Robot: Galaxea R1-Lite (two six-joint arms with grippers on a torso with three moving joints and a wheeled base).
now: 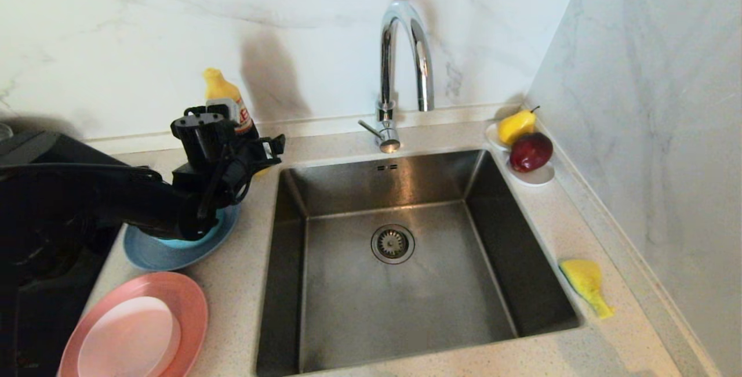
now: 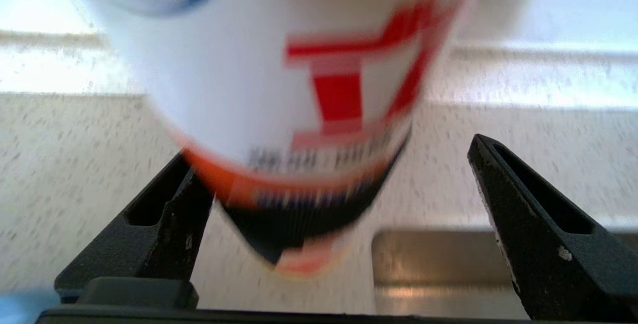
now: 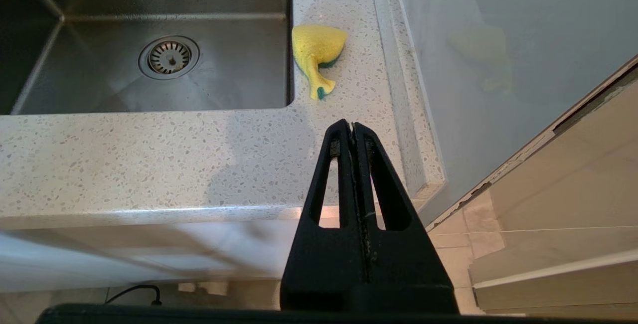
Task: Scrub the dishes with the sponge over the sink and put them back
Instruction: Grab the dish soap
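Observation:
I should close my left gripper on the bottle's black band [image 2: 305,222] next. Its fingers already reach either side of the band, so they would catch the bottle if I closed now.
My left gripper [image 1: 246,133] hovers open over the counter left of the sink [image 1: 324,330], above the grey-blue plate [image 1: 156,255] and the teal bowl [image 1: 194,242] that sits on it. In the left wrist view its spread fingers [image 2: 169,214] frame a blurred white bottle [image 2: 279,94] close ahead, and nothing is gripped. A salmon-pink plate [image 1: 188,298] at the front left carries the pale pink bowl [image 1: 130,336]. The yellow sponge [image 1: 585,281] lies on the counter right of the sink. My right gripper [image 3: 351,127] is shut and empty, off the counter's front edge, with the sponge [image 3: 316,47] ahead of it.
A chrome gooseneck tap [image 1: 400,64] rises behind the basin, which has a round drain [image 1: 392,243] in its middle. The yellow-capped bottle [image 1: 223,90] stands by the back wall. Two white saucers, one with a pear and one with an apple, sit in the back right corner, and a wall runs along the right.

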